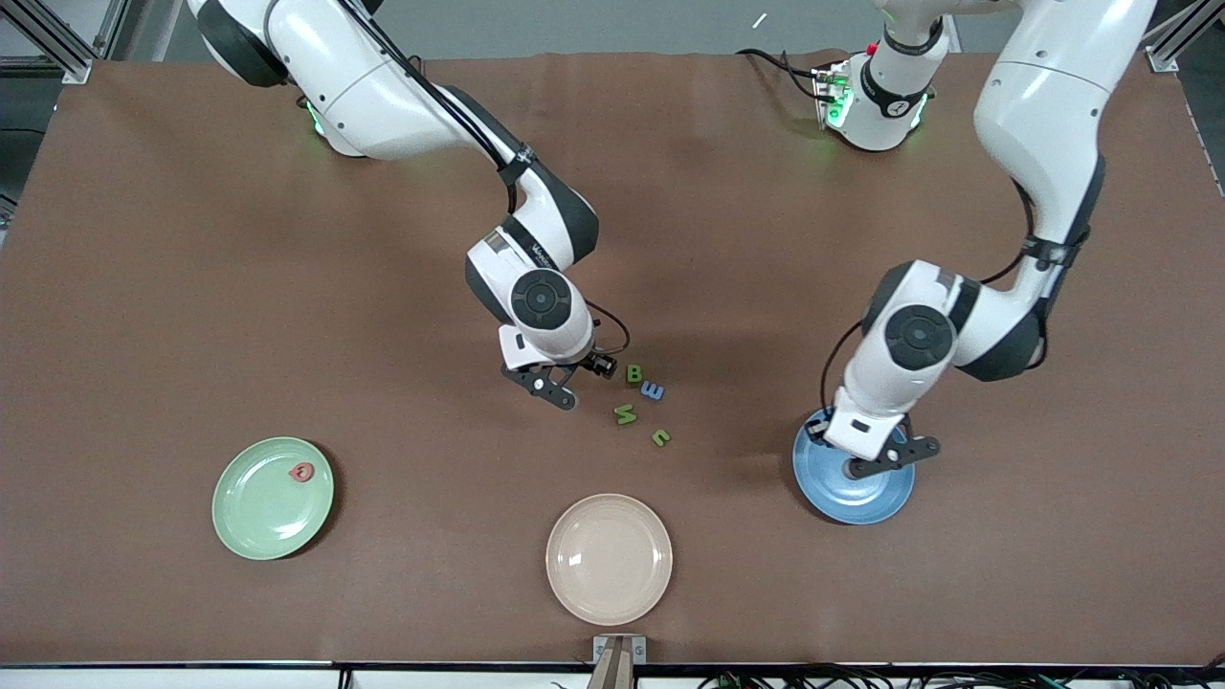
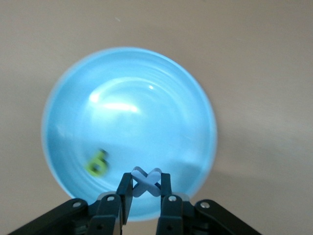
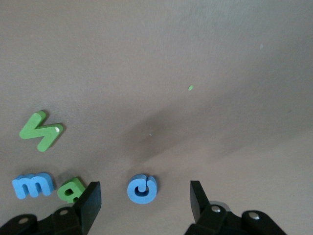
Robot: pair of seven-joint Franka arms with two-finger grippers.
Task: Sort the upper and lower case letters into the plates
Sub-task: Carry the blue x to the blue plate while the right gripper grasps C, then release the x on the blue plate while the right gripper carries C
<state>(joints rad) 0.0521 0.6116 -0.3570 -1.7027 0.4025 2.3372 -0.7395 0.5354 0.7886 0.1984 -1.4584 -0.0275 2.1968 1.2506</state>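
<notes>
The robot's right gripper should next grab the round blue letter by its curved body (image 3: 142,191), so the letter can be sorted into the green plate.
My left gripper (image 1: 885,459) hangs over the blue plate (image 1: 842,500), shut on a pale blue X-shaped letter (image 2: 153,175). One green letter (image 2: 98,163) lies in the blue plate (image 2: 127,98). My right gripper (image 1: 555,390) is low over the table, open, with a round blue letter (image 3: 142,188) lying between its fingers (image 3: 91,198). Beside it lie a green B (image 1: 634,373), a blue m (image 1: 653,390), a green zigzag letter (image 1: 625,413) and a small green letter (image 1: 660,437). The pale green plate (image 1: 258,517) holds a pink letter (image 1: 302,471).
A cream-beige plate (image 1: 609,558) lies near the table's front edge, nearer to the front camera than the loose letters. Bare brown table spreads between the plates.
</notes>
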